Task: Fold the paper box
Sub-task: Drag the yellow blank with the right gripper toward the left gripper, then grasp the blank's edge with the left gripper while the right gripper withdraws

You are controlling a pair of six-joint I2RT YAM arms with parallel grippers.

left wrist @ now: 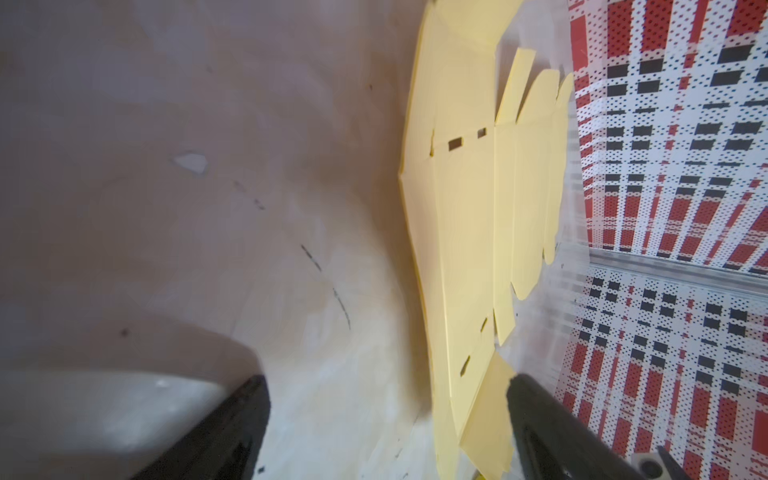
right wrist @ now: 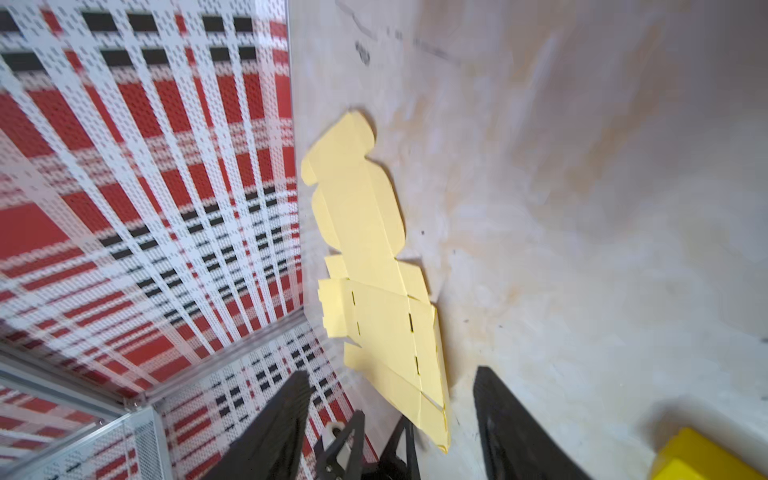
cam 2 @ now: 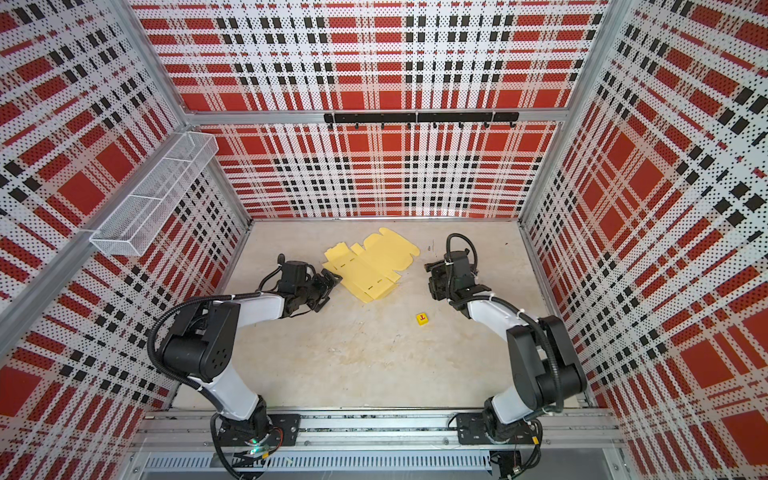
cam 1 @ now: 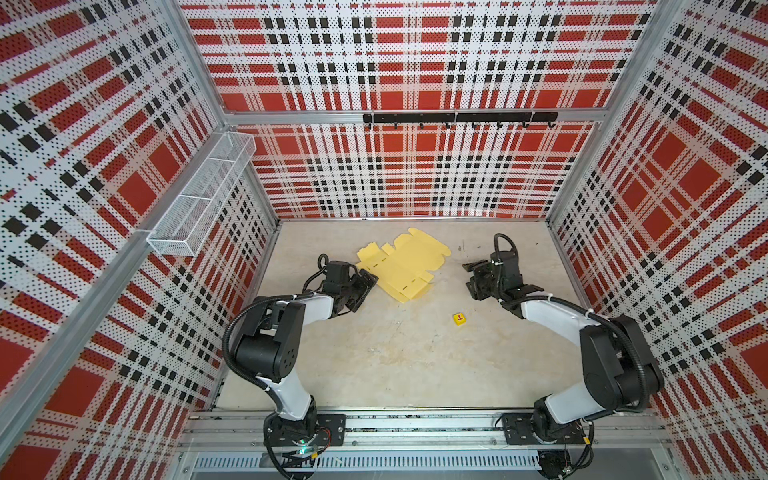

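I should next use my left gripper to pinch the paper box's outer edge (cam 1: 386, 288) beside the slotted panel (cam 1: 393, 273), so that I can turn the sheet for folding.
The paper box (cam 1: 405, 266) (cam 2: 372, 266) lies flat on the table as an unfolded pale yellow die-cut sheet with flaps and slots. My left gripper (cam 1: 365, 291) (cam 2: 326, 291) is open at the sheet's near-left corner. In the left wrist view a corner flap of the sheet (left wrist: 457, 208) sits between the spread fingers of this gripper (left wrist: 386, 415), close to one fingertip (left wrist: 536, 407). My right gripper (cam 1: 469, 278) (cam 2: 432, 278) is open to the right of the sheet, with bare table between them. In the right wrist view the sheet (right wrist: 374, 291) lies beyond that gripper (right wrist: 390, 415), which holds nothing.
A small yellow cube with a red letter (cam 1: 459, 318) (cam 2: 422, 318) (right wrist: 702, 457) sits on the table in front of the right gripper. A white wire basket (cam 1: 199, 195) hangs on the left wall and a black hook rail (cam 1: 457, 118) on the back wall. Plaid walls enclose the table.
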